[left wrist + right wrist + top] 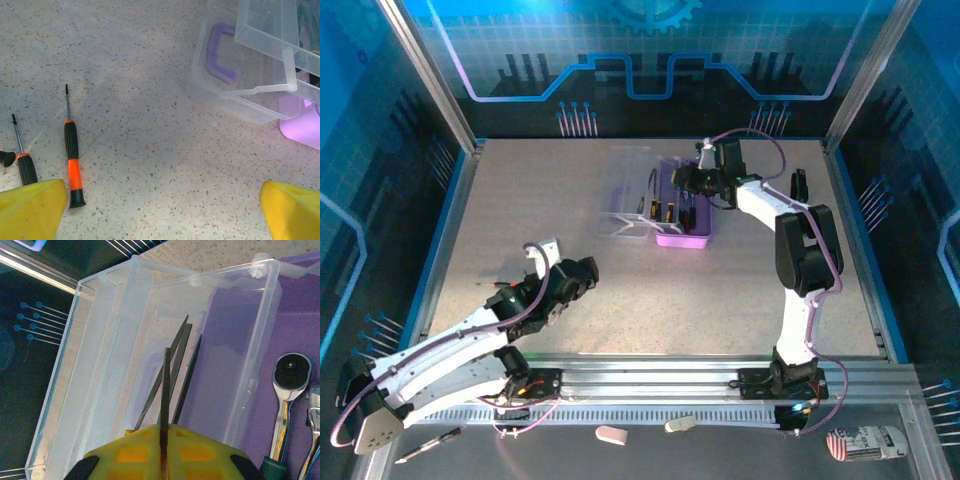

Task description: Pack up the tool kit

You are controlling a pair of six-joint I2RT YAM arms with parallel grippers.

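The slim dark tool is inside the clear sides of the case, close above the three thin blades, so my right gripper needs to open its fingers.
The tool kit case (682, 236) stands open mid-table, its purple base holding several slim tools (665, 210) and its clear lid (628, 222) folded out to the left. My right gripper (162, 450) hovers over the case, shut on a slim dark tool (167, 390). Below it, three more thin blades (186, 365) lie by the lid wall (110, 365), and a ratchet wrench (287, 390) rests in the purple base (295, 305). My left gripper (162, 212) is open low over bare table. Two orange-and-black screwdrivers (73, 160) (24, 167) lie by its left fingertip (30, 210). The lid's purple handle (220, 55) is ahead to the right.
Metal frame posts and a raised rim (450, 220) border the speckled table (650, 300). Small items (613, 434) and a pen (425, 447) lie on the ledge in front of the arm bases.
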